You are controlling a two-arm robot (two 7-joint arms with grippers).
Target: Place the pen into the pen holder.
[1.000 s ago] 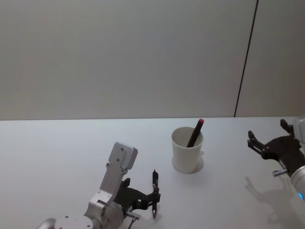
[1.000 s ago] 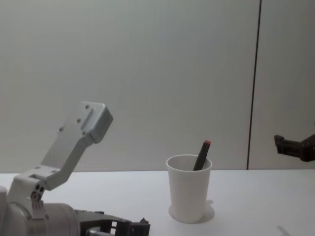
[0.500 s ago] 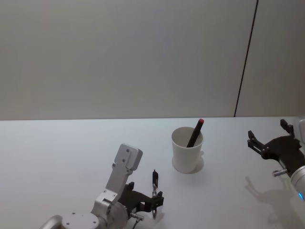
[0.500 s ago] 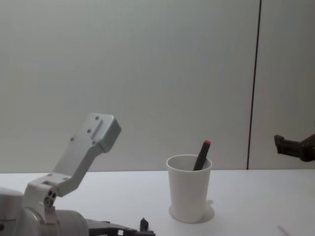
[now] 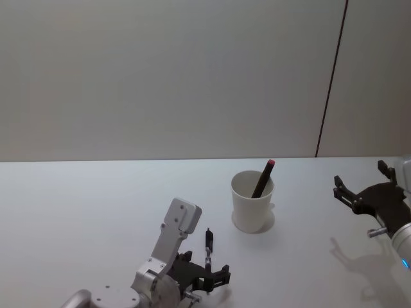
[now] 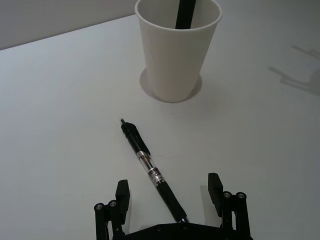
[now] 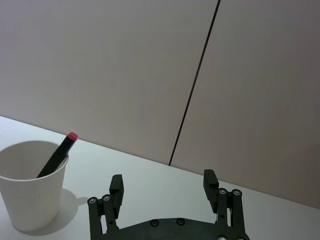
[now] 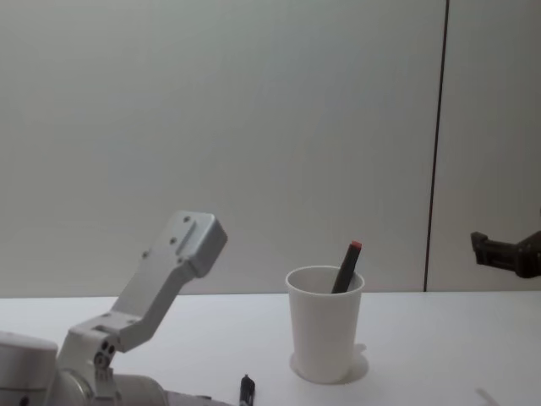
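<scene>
I should next grab the black pen with my left gripper by its grip (image 6: 171, 201) beside the metal tip. Then the pen can go into the paper cup (image 6: 175, 60).
A black pen (image 5: 208, 246) with a clear middle lies flat on the white table, a little short of the pen holder (image 5: 252, 203). The white paper cup stands upright and holds a dark pen with a red cap (image 5: 264, 177). My left gripper (image 6: 168, 189) is open and low over the table, its fingers (image 6: 122, 193) standing either side of the lying pen's (image 6: 150, 169) near end without touching it. In the chest view the pen's tip (image 8: 246, 390) shows left of the cup (image 8: 325, 326). My right gripper (image 5: 361, 178) hangs open at the far right, above the table.
The white table (image 5: 83, 205) has free room all round the cup. A plain wall with a dark vertical seam (image 5: 331, 77) stands behind. The left arm's grey link (image 8: 173, 266) rises at the lower left of the chest view.
My left arm has shifted right and its gripper now straddles the lying pen's near end. The pen, the cup and the right gripper have not moved.
</scene>
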